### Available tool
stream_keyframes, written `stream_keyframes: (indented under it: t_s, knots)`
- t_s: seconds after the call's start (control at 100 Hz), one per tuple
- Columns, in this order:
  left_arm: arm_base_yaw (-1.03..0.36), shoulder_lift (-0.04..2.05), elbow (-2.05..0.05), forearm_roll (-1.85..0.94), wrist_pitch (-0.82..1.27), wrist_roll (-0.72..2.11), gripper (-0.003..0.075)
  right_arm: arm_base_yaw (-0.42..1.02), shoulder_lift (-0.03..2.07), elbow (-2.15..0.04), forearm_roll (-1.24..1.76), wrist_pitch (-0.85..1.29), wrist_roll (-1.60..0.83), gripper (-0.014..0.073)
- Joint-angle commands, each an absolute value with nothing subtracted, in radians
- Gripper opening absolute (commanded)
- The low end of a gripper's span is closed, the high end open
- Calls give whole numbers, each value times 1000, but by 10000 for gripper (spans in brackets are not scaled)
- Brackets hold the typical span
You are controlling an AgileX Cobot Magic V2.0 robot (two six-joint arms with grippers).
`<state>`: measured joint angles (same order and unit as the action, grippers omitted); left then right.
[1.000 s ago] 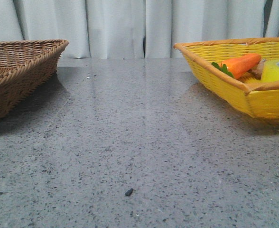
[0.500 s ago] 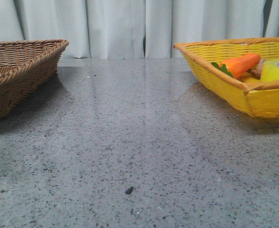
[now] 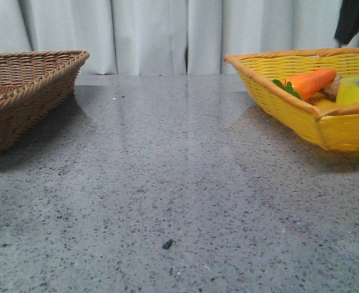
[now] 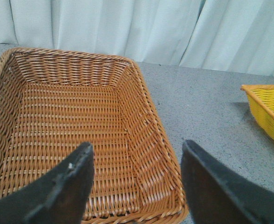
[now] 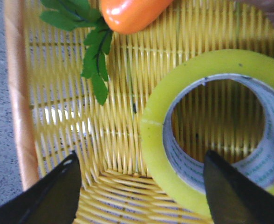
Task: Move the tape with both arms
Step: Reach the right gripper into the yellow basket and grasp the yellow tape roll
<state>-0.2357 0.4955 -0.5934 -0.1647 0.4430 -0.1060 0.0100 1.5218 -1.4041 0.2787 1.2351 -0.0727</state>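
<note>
My fingers are still high above the yellow roll's near side [image 3: 354, 91] and closing now would miss it, so my right gripper lowers first, then closes on the roll.
The tape [image 5: 211, 60] is a yellow roll with a white, green-printed core, lying flat in the yellow basket [image 5: 20, 93]. It also shows in the front view [image 3: 355, 90] behind the basket's near rim. My right gripper [image 5: 141, 156] is open just above the basket. One finger is over the basket floor beside the roll, the other over the roll's core. It holds nothing. A black part of the right arm [image 3: 352, 18] shows above the basket. My left gripper [image 4: 137, 145] is open and empty above the brown wicker basket [image 4: 141, 93].
An orange carrot [image 5: 132, 11] with green leaves lies in the yellow basket next to the tape, and shows in the front view [image 3: 311, 82]. The brown basket [image 3: 27, 91] stands at the table's left. A small dark speck [image 3: 166, 244] lies on the grey table. White curtains hang behind.
A black part of the right arm has come into the front view at the top right, above the yellow basket. The tape and the baskets have not moved.
</note>
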Motion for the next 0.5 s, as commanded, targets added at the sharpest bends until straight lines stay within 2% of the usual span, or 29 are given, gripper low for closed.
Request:
stream_keyframes:
  t_s: [0.0, 0.13, 0.2, 0.29, 0.4, 0.49]
  knots:
    - [-243, 507, -630, -180, 370, -107, 384, 22, 1535, -1439, 283, 1216, -79, 465]
    - [-243, 507, -630, -180, 368, -107, 384, 30, 1592, -1439, 267, 1202, -79, 463]
    - [-243, 507, -630, -180, 368, -107, 384, 30, 1613, -1439, 246, 1193, -79, 414]
    - [-243, 507, -630, -180, 366, -107, 384, 30, 1631, -1439, 225, 1191, -79, 246]
    - [-243, 507, -630, -180, 364, -107, 384, 30, 1629, -1439, 216, 1182, -79, -72]
    - [-243, 507, -630, -180, 364, -107, 384, 30, 1604, -1456, 216, 1188, -79, -53]
